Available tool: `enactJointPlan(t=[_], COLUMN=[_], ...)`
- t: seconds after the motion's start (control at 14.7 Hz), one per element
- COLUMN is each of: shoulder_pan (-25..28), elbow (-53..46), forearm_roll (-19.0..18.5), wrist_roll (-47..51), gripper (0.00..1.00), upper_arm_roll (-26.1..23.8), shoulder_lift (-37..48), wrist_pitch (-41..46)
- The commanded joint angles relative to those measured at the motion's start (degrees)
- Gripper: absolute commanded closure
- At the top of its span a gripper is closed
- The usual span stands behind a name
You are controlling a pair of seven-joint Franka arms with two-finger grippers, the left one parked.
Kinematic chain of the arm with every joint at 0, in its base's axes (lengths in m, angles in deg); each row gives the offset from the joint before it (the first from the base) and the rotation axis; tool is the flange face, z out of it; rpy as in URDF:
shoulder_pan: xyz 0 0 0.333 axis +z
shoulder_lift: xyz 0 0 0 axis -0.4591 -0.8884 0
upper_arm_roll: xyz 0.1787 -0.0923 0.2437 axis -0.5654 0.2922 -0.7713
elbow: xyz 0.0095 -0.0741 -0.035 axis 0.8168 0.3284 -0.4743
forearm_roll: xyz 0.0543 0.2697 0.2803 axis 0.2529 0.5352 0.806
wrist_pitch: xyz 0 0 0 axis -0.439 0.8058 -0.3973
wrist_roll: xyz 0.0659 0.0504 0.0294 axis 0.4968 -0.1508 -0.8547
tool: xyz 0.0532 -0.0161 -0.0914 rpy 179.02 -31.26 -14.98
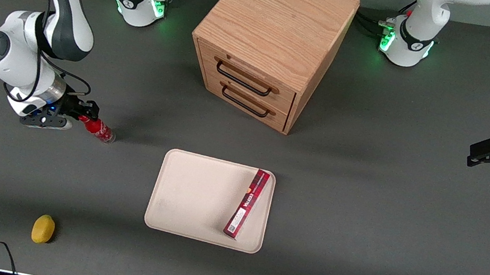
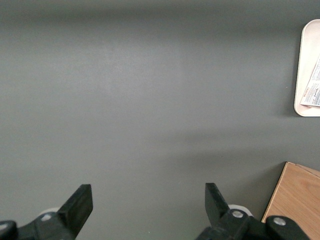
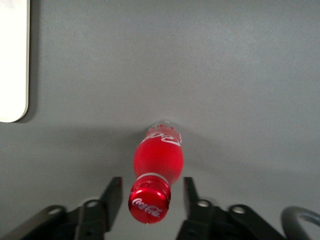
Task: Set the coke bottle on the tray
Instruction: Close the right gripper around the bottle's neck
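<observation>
I should next grab the coke bottle by its red cap (image 3: pixel 149 200) with my right gripper, to put the bottle on the tray (image 3: pixel 11 55).
The coke bottle (image 1: pixel 99 129), small and red with a red cap and a clear base, stands on the dark table toward the working arm's end, apart from the tray. My right gripper (image 1: pixel 88 114) is open, with a finger on each side of the bottle's cap. In the right wrist view the gripper (image 3: pixel 152 184) straddles the cap of the bottle (image 3: pixel 158 157), with a gap showing between each finger and the cap. The cream-white tray (image 1: pixel 194 194) lies nearer the table's middle; its corner shows in the right wrist view (image 3: pixel 12 60).
A long flat red box (image 1: pixel 247 203) lies on the tray along one edge. A wooden two-drawer cabinet (image 1: pixel 267 40) stands farther from the front camera than the tray. A lemon (image 1: pixel 43 228) lies near the table's front edge.
</observation>
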Motion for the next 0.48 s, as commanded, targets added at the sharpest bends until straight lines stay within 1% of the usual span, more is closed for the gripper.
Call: enactJointPlan(t=[0.0, 0.2, 0.27, 0.41], shoulder_pan=[-0.04, -0.12, -0.30, -0.65], elbow=[1.35, 0.38, -1.10, -7.67], forearm_roll=[-3.08, -3.08, -3.08, -3.08], wrist_roll=[0.92, 0.92, 0.83, 0.39], gripper=[1.00, 1.00, 1.00, 1.00], upper_arm_roll=[-0.73, -0.73, -0.73, -0.65], shoulder_lift=[1.77, 5.71, 7.64, 9.76], wrist_pitch=[-0.50, 6.15, 9.92, 21.76])
